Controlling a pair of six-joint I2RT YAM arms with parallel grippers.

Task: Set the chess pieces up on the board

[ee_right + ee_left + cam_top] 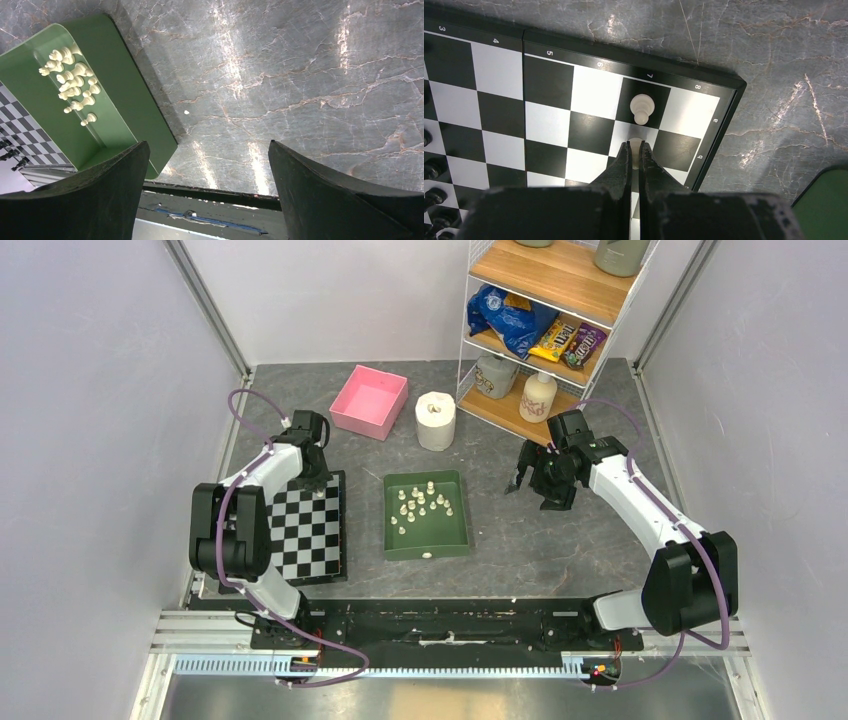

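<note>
My left gripper is ready to open, because the base of the cream chess piece is low over the white second-row square and the piece would end upright there.
The checkered board (312, 532) lies at the left, and my left gripper (312, 465) is over its far right corner. In the left wrist view my left gripper (635, 145) is shut on a cream chess piece (636, 150), low over the second row near the dark border (724, 125). Another cream piece (642, 107) stands upright on the corner-row square just beyond. Several more chess pieces (422, 505) (70, 82) sit in the green tray (458, 530) (125, 100). My right gripper (535, 480) (207, 145) hangs open and holds nothing, above bare table right of the tray.
A pink box (369, 401) and a white paper roll (435, 420) stand behind the tray. A wire shelf rack (545, 320) with snacks and bottles fills the back right. Black pieces (431, 170) line the board's left side. Grey walls close both sides.
</note>
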